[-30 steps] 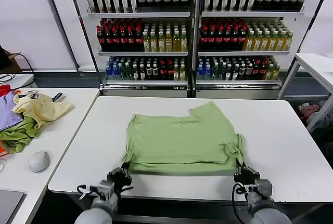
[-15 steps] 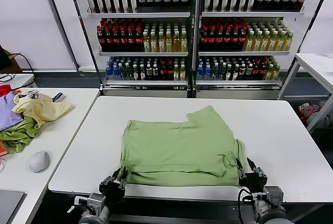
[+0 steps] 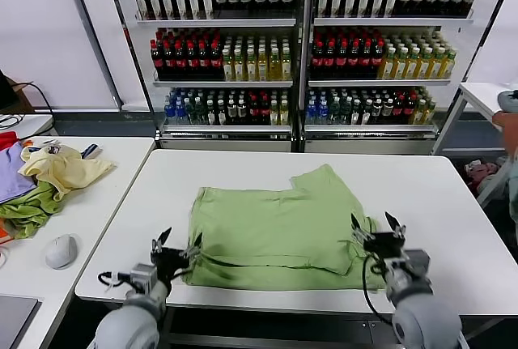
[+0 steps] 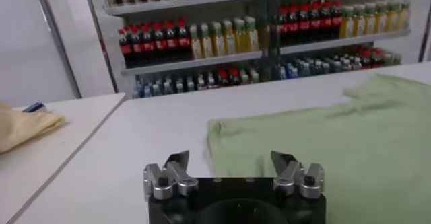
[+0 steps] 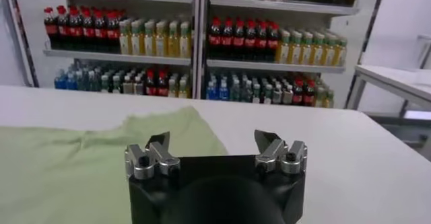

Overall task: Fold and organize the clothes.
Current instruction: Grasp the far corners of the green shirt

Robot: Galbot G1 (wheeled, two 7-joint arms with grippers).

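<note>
I should next grab the light green T-shirt with my left gripper by its hem corner [image 3: 203, 191] opposite the sleeve [image 3: 320, 179]. Then I can fold the T-shirt over on itself.
The light green T-shirt [image 3: 279, 227] lies flat on the white table [image 3: 421, 187], partly folded, with one sleeve pointing to the back. Its print is hidden. My left gripper [image 3: 176, 244] is open and empty just above the shirt's front left corner. My right gripper [image 3: 373, 227] is open and empty at the shirt's front right corner. The shirt also shows in the left wrist view [image 4: 337, 138] beyond the open left gripper [image 4: 231, 161], and in the right wrist view [image 5: 67, 158] beyond the open right gripper [image 5: 212, 141].
A side table on the left [image 3: 97, 203] holds a pale yellow garment [image 3: 61, 168], darker green [image 3: 28, 211] and purple [image 3: 12, 172] cloths and a computer mouse [image 3: 61, 250]. Shelves of bottles [image 3: 299, 41] stand behind the table. Another white table [image 3: 494, 98] is at the right.
Both grippers have let go of the shirt's front corners, opened, and risen away from the table's front edge. The front hem now lies folded on the shirt.
</note>
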